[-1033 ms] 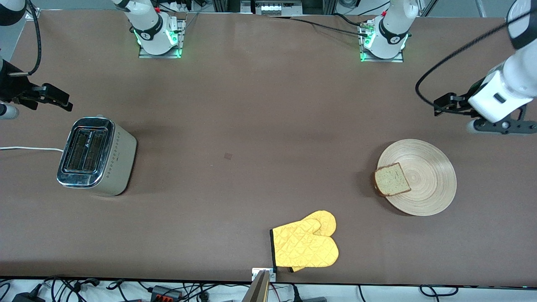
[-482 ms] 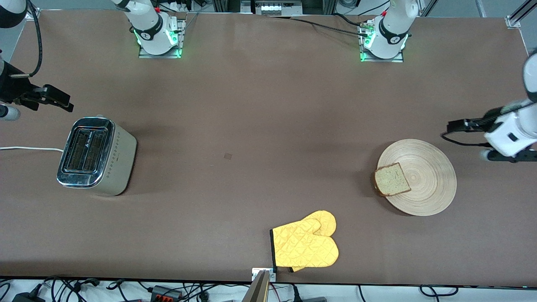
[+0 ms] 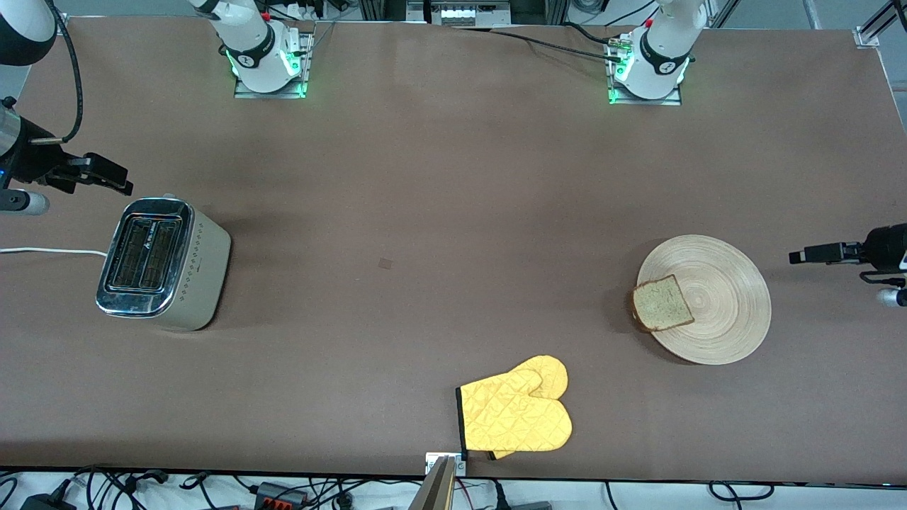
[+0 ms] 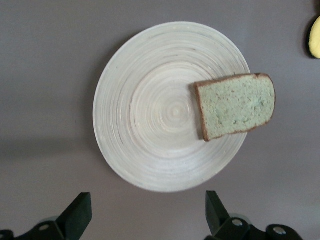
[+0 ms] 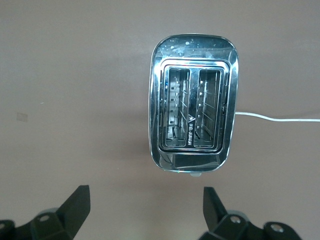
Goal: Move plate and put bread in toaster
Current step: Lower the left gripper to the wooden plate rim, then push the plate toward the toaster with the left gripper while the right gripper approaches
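The left gripper grabs the plate by its bare rim (image 3: 762, 303) next, to move the round light-wood plate over toward the toaster (image 3: 159, 263).
The round light-wood plate (image 3: 716, 312) lies toward the left arm's end of the table. The bread (image 3: 661, 303) lies on the plate's rim, overhanging it on the side toward the toaster. Both show in the left wrist view, the plate (image 4: 150, 110) and the bread (image 4: 235, 106). My left gripper (image 3: 894, 283) (image 4: 146, 215) is open and empty over the table beside the plate, at the table's end. The silver toaster (image 3: 159, 263) (image 5: 192, 120) stands toward the right arm's end, its slots empty. My right gripper (image 3: 14, 200) (image 5: 145, 210) is open and empty over the table beside the toaster.
A yellow quilted oven mitt (image 3: 516, 411) lies near the table's front edge, nearer to the front camera than the plate. The toaster's white cord (image 3: 49, 251) runs off the right arm's end of the table.
My left gripper has swung outward and down to the table's end beside the plate. My right gripper has shifted slightly toward the toaster. Plate, bread and toaster have not moved.
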Available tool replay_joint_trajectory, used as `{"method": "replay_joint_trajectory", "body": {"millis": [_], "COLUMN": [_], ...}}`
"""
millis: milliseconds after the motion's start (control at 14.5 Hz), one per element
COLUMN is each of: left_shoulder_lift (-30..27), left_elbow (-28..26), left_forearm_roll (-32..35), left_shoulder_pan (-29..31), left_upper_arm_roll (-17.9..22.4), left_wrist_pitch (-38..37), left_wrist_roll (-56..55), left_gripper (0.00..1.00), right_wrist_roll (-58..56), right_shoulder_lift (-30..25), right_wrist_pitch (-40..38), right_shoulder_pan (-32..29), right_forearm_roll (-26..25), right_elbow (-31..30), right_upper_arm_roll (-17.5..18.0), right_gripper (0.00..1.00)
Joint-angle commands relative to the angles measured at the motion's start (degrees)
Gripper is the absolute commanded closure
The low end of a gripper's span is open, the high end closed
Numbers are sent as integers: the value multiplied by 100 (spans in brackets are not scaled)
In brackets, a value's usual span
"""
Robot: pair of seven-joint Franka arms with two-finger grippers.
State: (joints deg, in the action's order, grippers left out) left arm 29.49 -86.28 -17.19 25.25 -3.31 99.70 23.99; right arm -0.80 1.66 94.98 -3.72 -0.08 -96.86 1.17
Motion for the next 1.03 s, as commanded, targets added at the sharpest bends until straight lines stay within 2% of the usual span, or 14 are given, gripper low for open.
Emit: {"method": "replay_joint_trajectory", "body": {"millis": [0, 275, 482, 688, 826, 895, 964], "left_shoulder_lift": [556, 1285, 1830, 2165, 2332, 2376, 2394], "left_elbow": [234, 225, 217, 217, 225, 225, 225], "left_forearm_roll": [-793, -1549, -2787, -3010, -3193, -3351, -3353], "left_shoulder_pan": [453, 990, 1192, 1237, 1228, 1228, 1237], "left_upper_arm_roll": [-55, -55, -47, -55, -55, -47, -47], "left_wrist_pitch": [41, 41, 41, 49, 67, 67, 67], "left_wrist_roll": [789, 1738, 2460, 2497, 2601, 2654, 2707], "left_gripper": [0, 0, 0, 0, 8, 18, 33], "right_wrist_roll": [-8, -17, -78, -43, -17, -69, -113], "right_shoulder_lift": [-87, -69, -17, 221, 221, 256, 334], "right_wrist_pitch": [21, 21, -14, -40, -41, 3, -40], "right_shoulder_pan": [47, 47, 64, 406, 503, 512, 539], "right_forearm_roll": [52, 43, 61, 8, 43, 87, 148], "right_elbow": [-35, -35, -35, 122, 132, 132, 193], "right_upper_arm_roll": [-29, -12, 6, 111, 120, 120, 129], "right_gripper": [0, 0, 0, 0, 0, 0, 0]}}
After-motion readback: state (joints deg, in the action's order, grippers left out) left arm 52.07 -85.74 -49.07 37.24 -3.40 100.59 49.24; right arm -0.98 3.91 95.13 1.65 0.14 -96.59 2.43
